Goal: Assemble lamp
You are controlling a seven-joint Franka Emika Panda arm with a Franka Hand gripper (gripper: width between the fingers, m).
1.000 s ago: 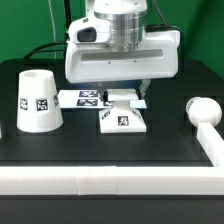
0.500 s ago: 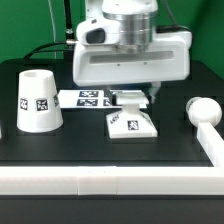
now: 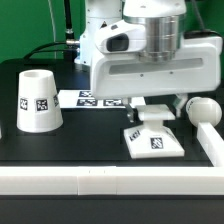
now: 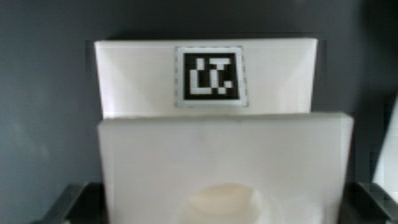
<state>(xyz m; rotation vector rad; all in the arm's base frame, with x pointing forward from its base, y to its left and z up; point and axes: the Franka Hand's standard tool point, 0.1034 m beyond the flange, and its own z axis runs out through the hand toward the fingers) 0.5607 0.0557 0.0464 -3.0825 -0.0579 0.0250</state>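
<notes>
The base stays in my closed gripper for now, and I should move it about 8 cm across, toward the white side bar, before letting go. If I opened now, the base would fall short of the bar.
The lamp's flat square base [image 3: 154, 142] is white with a black-and-white tag on its front edge and sits low over the black table near the front right. My gripper [image 3: 153, 113] is shut on its top part from above. In the wrist view the base [image 4: 210, 120] fills the picture, its tag facing the camera, and my dark fingertips [image 4: 71, 205] flank its two sides, with the gripper [image 4: 222, 205] centred over it. The tapered shade [image 3: 37, 100] stands at the exterior view's left. The rounded bulb [image 3: 203, 110] lies at the right, close beside the gripper body.
The marker board [image 3: 92, 98] lies flat behind the base, partly hidden by my gripper. A white rail [image 3: 90, 181] runs along the table's front edge and another white rail [image 3: 211, 150] along the right side, close to the base.
My gripper has moved toward the exterior view's right and front, carrying the base away from the marker board and nearer the bulb and front rail. The shade and bulb have not moved.
</notes>
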